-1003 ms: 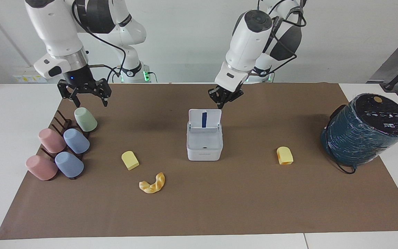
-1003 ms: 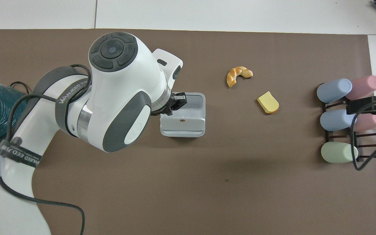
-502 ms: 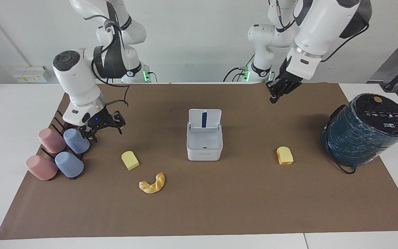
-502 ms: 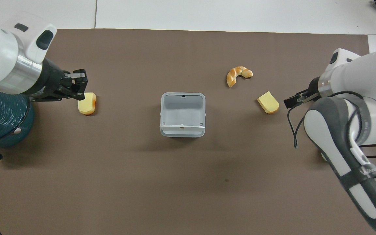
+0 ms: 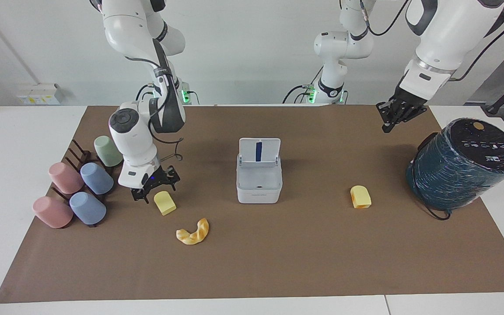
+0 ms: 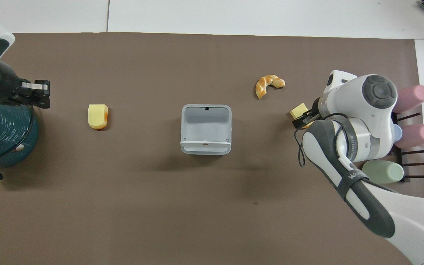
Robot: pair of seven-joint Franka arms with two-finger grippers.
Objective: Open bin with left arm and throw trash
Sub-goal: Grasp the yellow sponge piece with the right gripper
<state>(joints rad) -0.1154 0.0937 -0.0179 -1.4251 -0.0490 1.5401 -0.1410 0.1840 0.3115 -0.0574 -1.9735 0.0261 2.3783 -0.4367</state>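
Note:
My right gripper is to grab the pale yellow block by its body [image 6: 298, 110] next, so that it can throw the block into the bin [image 6: 205, 147].
The white bin [image 5: 258, 188] stands mid-mat with its lid [image 5: 259, 151] raised upright, blue strip showing; from overhead the bin [image 6: 205, 147] looks empty. Three pieces of trash lie on the mat: a pale yellow block [image 5: 165, 203], a golden croissant [image 5: 193, 232] and another yellow block [image 5: 360, 196]. My right gripper [image 5: 155, 192] is open, low at the first block's edge, on the cup-rack side. My left gripper [image 5: 390, 122] is shut on nothing, raised over the mat beside the teal cylinder. Overhead, the right arm hides most of the block [image 6: 297, 110] under the right gripper [image 6: 304, 119].
A big dark teal wrapped cylinder [image 5: 464, 164] sits at the left arm's end of the table. Several pastel cups lie on a dark rack [image 5: 77, 151] at the right arm's end. Brown mat [image 5: 278, 262] covers the table.
My left gripper has swung away from the bin's lid toward the cylinder, staying shut. My right gripper has come down from over the cups to the pale yellow block. The lid stays raised.

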